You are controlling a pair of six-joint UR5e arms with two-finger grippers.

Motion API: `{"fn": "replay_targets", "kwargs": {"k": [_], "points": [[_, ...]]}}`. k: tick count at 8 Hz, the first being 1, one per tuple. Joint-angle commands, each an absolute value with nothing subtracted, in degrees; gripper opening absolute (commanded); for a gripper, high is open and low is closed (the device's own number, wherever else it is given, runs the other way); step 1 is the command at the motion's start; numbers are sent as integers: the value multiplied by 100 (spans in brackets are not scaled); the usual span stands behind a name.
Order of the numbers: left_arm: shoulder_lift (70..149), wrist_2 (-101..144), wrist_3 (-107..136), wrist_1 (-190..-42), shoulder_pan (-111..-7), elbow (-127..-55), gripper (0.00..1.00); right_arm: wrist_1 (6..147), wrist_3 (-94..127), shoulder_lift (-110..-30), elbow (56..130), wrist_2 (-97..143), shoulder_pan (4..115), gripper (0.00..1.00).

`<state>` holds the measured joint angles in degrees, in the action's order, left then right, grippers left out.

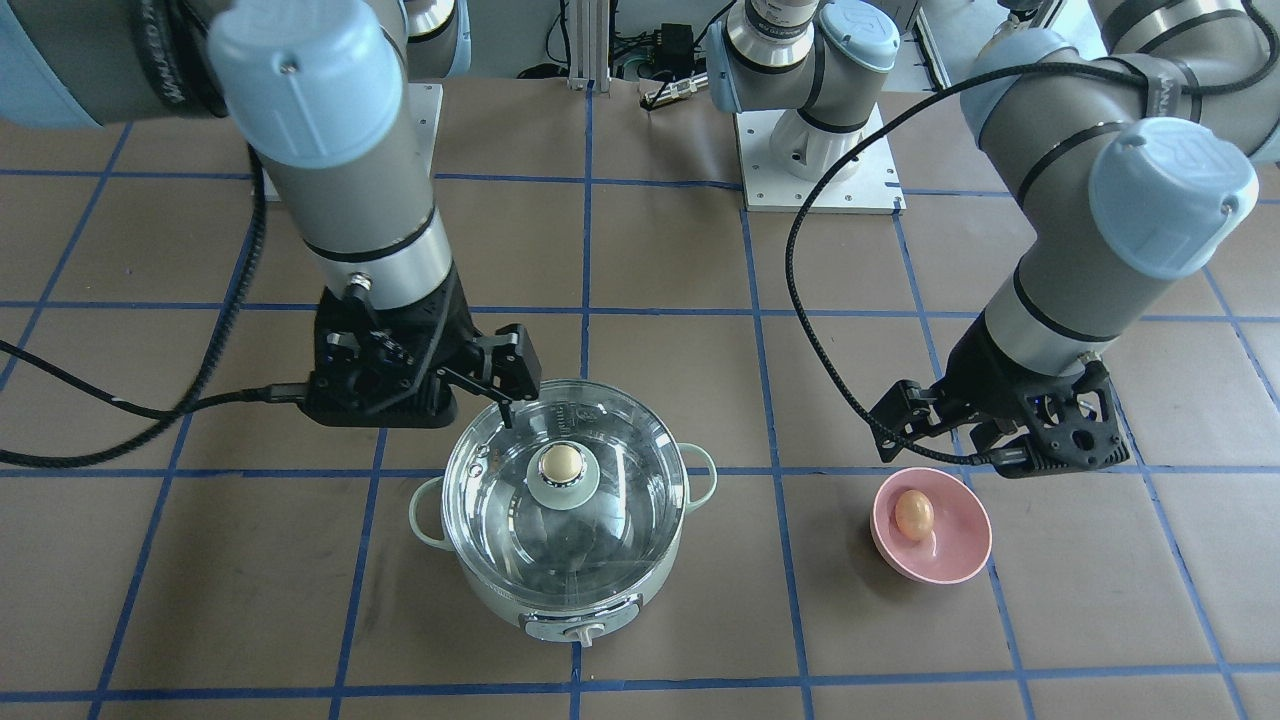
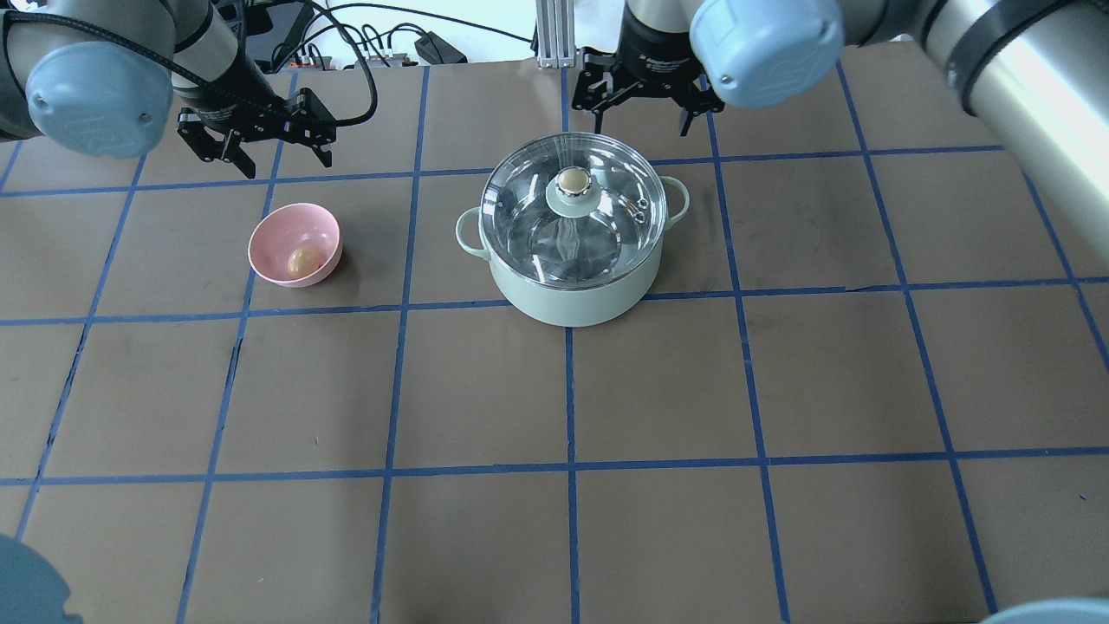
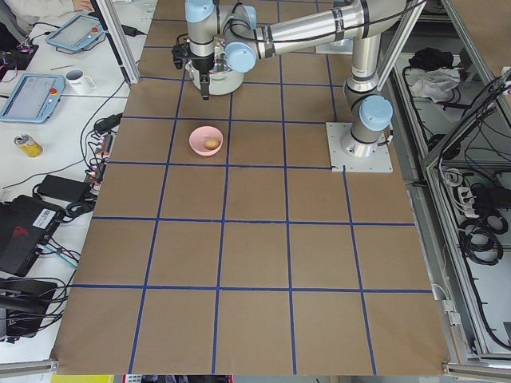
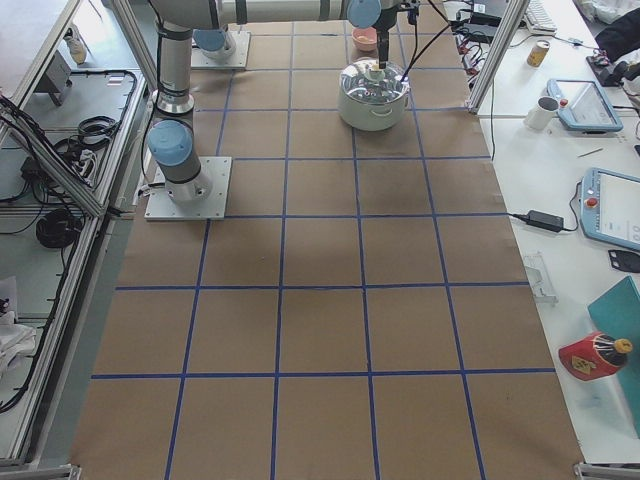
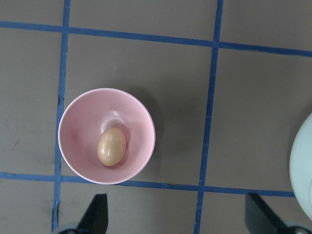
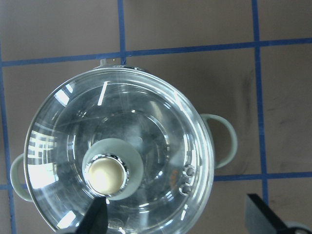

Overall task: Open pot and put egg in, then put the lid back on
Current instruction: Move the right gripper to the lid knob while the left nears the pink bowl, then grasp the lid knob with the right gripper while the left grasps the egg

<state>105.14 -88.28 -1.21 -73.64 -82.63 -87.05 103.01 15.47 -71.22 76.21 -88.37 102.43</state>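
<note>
My left gripper will next grab the tan egg point(image 5: 111, 146) by its narrow sides, because the pink bowl's side point(image 5: 144, 141) curves up around the egg.
The pale mint-green pot point(image 2: 572, 299) stands on the table with its clear glass lid point(image 2: 520, 208) on, the gold-beige knob point(image 2: 571, 181) at the centre. The tan egg point(image 2: 302, 260) lies in a small pink bowl point(image 2: 282, 227) to the pot's left. My left gripper point(image 2: 288, 165) is open and empty, hovering above and just beyond the bowl; its wrist view shows the egg point(image 5: 111, 146) in front of the spread fingers. My right gripper point(image 2: 643, 108) is open and empty above the pot's far rim; its wrist view shows the lid point(image 6: 161, 122) below and the knob point(image 6: 104, 175) near one finger.
The table is brown paper marked with a blue tape grid point(image 2: 567, 390). The pot's knob panel point(image 1: 580, 628) faces away from the robot. The arm bases point(image 1: 815, 150) stand at the robot's side of the table. Cables point(image 2: 364, 52) lie past the far edge.
</note>
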Motion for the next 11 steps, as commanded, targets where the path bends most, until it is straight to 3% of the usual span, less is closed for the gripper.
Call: {"fn": "replay_targets", "kwargs": {"k": [1,11], "points": [[10907,-8894,-773,-7128,-8262,-8710,100,10853,2415,-6497,7515,-8780,10791,100],[12145,-9439,-1433,-6531,-7770,-8937,100,11056,2382,-6240,7796,-8842,10890,99]]}}
